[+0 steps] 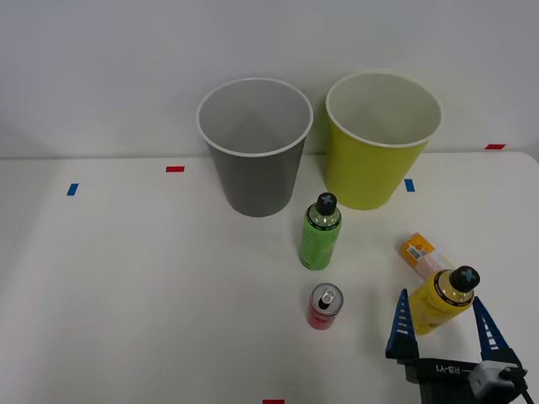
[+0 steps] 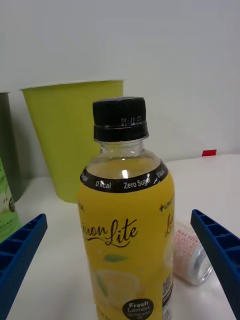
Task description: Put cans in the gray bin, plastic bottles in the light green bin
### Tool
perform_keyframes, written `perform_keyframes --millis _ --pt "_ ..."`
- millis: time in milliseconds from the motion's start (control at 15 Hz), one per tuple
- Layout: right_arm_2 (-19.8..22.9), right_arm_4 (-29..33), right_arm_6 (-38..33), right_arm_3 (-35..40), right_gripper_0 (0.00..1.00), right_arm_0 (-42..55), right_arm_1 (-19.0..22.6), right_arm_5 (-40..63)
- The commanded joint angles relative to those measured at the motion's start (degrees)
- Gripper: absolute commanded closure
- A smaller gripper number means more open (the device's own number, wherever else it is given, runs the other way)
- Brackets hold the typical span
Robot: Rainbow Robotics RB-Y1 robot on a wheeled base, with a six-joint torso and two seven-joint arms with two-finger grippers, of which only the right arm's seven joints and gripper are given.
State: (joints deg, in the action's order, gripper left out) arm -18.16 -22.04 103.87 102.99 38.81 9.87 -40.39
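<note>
My right gripper grabs the yellow plastic bottle by its labeled body [image 1: 432,305] next, to drop it into the light green bin [image 1: 370,168].
A yellow plastic bottle [image 1: 440,305] [image 2: 127,240] with a black cap stands upright at the front right of the table. My right gripper [image 1: 441,308] [image 2: 119,215] is open, one blue finger on each side of it with a gap to the bottle. Just behind it a pale pink can [image 1: 418,252] [image 2: 190,252] with an orange label lies on its side. A green bottle [image 1: 318,236] [image 2: 6,210] stands mid-table, with the red can [image 1: 323,306] upright in front of it. At the back stand the gray bin [image 1: 257,181] [image 2: 7,145] and, to its right, the light green bin [image 1: 370,168] [image 2: 70,135].
The white table [image 1: 135,295] meets a pale wall just behind the bins. Small red and blue tape marks [image 1: 174,169] dot the surface. The table's left half is bare.
</note>
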Motion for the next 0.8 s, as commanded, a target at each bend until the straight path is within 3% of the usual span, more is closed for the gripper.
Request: perform_keyframes --millis 67,800 --pt "0.7 -0.5 0.9 0.0 0.0 -1.4 -0.5 1.2" --pt "2.1 -3.3 4.0 -0.1 0.0 -5.4 -0.4 5.1"
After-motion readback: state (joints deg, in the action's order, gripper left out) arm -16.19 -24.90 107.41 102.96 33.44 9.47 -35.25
